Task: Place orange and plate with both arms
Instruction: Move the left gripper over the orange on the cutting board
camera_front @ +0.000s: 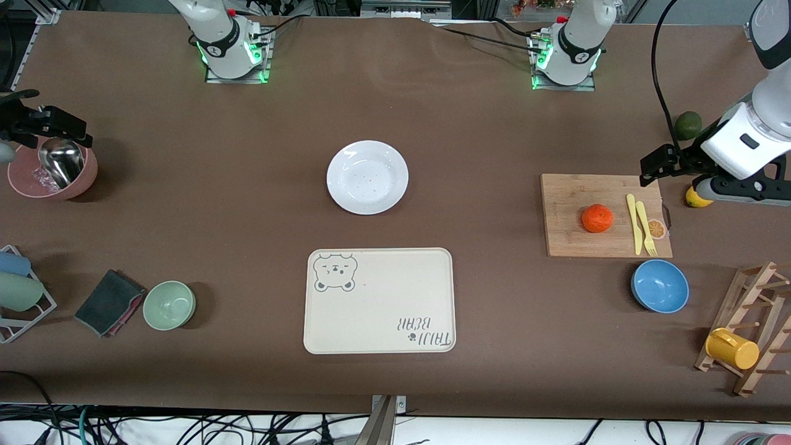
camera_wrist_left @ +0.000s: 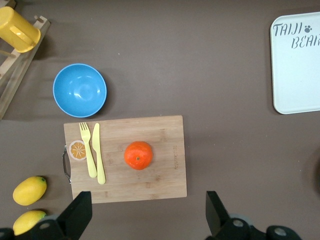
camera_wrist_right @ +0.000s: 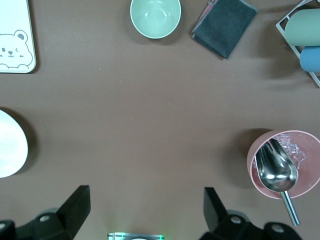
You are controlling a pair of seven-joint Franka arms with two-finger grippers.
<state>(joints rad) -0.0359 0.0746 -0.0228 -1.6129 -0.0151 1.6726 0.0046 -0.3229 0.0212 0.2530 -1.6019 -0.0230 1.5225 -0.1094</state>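
I will have my left gripper take hold of the orange by its round sides next, so that it can place the orange (camera_front: 597, 218) on the white plate (camera_front: 367, 177).
The orange (camera_front: 597, 218) lies on a wooden cutting board (camera_front: 575, 241) toward the left arm's end of the table; it also shows in the left wrist view (camera_wrist_left: 138, 155). The white plate (camera_front: 367, 177) sits at the table's middle, and its edge shows in the right wrist view (camera_wrist_right: 10, 150). My left gripper (camera_front: 664, 162) hangs open and empty high over the board's edge (camera_wrist_left: 147, 220). My right gripper (camera_front: 37, 123) hangs open and empty over a pink bowl (camera_front: 52, 176) at the right arm's end (camera_wrist_right: 145, 215).
A bear-printed tray (camera_front: 379, 301) lies nearer the camera than the plate. A yellow fork and knife (camera_front: 640, 224) lie on the board. A blue bowl (camera_front: 660, 285), a wooden rack with a yellow cup (camera_front: 732, 348), lemons (camera_wrist_left: 30, 190), a green bowl (camera_front: 169, 305) and a dark cloth (camera_front: 109, 302) lie around.
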